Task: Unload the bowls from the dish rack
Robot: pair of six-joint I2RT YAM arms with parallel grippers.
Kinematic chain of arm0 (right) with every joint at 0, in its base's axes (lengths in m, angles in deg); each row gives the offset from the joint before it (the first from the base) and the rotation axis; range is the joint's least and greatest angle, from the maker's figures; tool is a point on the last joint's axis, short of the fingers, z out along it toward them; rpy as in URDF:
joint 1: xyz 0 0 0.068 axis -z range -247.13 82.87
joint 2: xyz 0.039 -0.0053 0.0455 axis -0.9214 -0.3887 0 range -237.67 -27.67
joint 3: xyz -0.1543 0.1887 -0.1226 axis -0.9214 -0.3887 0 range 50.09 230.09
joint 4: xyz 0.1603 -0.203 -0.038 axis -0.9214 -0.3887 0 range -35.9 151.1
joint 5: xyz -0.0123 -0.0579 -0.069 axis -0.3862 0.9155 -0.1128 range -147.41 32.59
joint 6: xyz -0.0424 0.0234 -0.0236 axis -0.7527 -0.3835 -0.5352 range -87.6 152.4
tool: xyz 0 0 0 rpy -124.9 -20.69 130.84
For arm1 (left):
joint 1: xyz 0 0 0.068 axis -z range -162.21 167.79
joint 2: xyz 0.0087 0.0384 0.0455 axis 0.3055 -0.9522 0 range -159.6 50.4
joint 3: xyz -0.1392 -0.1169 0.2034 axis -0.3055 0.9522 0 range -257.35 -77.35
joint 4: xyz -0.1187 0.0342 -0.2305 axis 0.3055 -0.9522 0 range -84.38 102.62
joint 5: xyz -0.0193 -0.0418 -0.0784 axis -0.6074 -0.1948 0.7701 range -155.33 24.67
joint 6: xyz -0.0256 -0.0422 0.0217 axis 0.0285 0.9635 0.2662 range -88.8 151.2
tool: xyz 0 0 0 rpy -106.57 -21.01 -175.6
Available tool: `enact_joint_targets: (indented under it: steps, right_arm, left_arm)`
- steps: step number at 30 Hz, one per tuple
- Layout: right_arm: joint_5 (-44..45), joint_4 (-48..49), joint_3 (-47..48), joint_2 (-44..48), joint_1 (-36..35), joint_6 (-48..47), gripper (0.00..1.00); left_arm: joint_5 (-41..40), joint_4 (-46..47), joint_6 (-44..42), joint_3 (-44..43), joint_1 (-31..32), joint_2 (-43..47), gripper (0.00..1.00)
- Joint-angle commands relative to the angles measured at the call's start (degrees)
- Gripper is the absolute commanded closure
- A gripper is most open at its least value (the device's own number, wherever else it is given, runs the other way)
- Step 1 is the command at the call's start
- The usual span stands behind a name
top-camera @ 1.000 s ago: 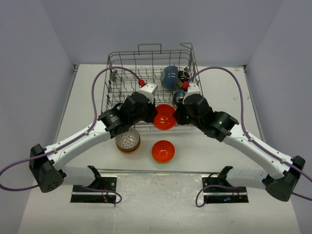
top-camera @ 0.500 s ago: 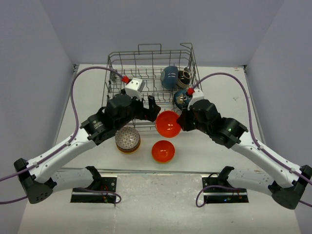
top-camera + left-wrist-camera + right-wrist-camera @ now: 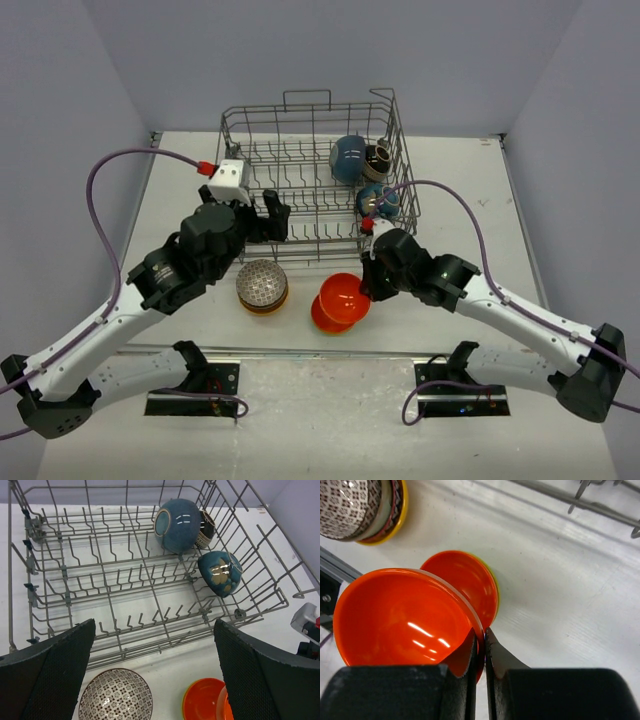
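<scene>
The orange bowl is tilted and off-centre above the other orange bowl, and it would fall crooked on the other bowl's rim if I opened now. My right gripper should lower the bowl about 7 cm and centre it before opening.
The grey wire dish rack (image 3: 305,109) stands at the back and holds a blue bowl (image 3: 348,157), a black-and-cream bowl (image 3: 378,156) and a dark teal patterned bowl (image 3: 378,200). My right gripper (image 3: 368,290) is shut on the rim of an orange bowl (image 3: 400,615). It holds this bowl tilted just above another orange bowl (image 3: 470,580), which rests on the table with a yellow-green rim under it. My left gripper (image 3: 154,630) is open and empty at the rack's front left, above a bowl (image 3: 116,696) with a grid of small diamonds.
The bowl with the grid of small diamonds tops a short stack (image 3: 262,286) left of the orange bowls. The rack's front rail (image 3: 125,652) runs just beyond both stacks. Upright tines fill the left half of the rack. A metal rail (image 3: 330,352) lines the table's near edge.
My left gripper let go of the orange bowl, opened wide and drew back to the left. My right gripper carried the bowl from the rack's front down over the orange bowl on the table.
</scene>
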Motion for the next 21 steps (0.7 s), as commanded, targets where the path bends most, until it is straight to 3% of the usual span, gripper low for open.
enact_joint_targets:
  steps: [1,7,21]
  right_arm:
    - [-2.0,4.7,-0.7,-2.1,-0.9,1.3,1.0]
    - [0.4,5.4,-0.9,-8.9,-1.2,1.7,1.0]
    - [2.1,9.0,-1.7,-15.3,-1.3,2.9,0.99]
  left_arm:
    - [-3.5,-1.9,-0.3,0.6,-0.2,1.1,0.0]
    - [-4.8,-3.3,-0.3,2.3,-0.2,1.7,0.0]
    - [-5.8,-4.5,-1.0,3.8,-0.2,2.2,0.0]
